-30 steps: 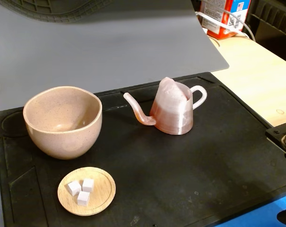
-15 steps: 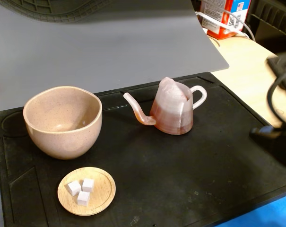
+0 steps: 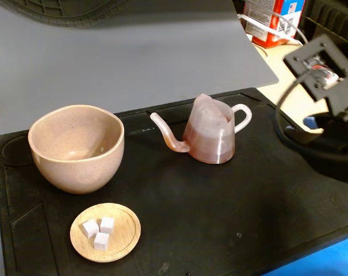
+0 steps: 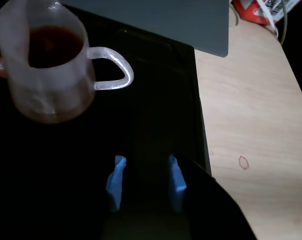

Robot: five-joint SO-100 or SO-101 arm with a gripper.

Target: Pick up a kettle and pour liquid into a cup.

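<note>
Reddish-brown liquid (image 3: 211, 150) stands inside the kettle. My gripper grabs the kettle by its loop handle (image 3: 248, 117) next, to pour the liquid into the bowl.
The kettle (image 3: 210, 131), a translucent pinkish teapot, stands upright on the black mat (image 3: 220, 218). Its spout points left toward the cup (image 3: 76, 146), a large beige-pink speckled bowl that stands apart from it. In the wrist view the kettle (image 4: 46, 75) is at the top left, with reddish-brown liquid (image 4: 51, 45) inside and its loop handle (image 4: 116, 70) pointing right. My gripper (image 4: 143, 182) is open and empty, its blue-tipped fingers (image 4: 116, 182) below the handle and clear of it. In the fixed view my arm (image 3: 335, 149) is right of the kettle.
A small round wooden dish (image 3: 125, 236) with three white cubes lies in front of the cup. A grey sheet (image 3: 133, 52) lies behind the mat. A red and white carton (image 3: 271, 20) stands at the back right. Bare wooden tabletop (image 4: 250, 125) lies right of the mat.
</note>
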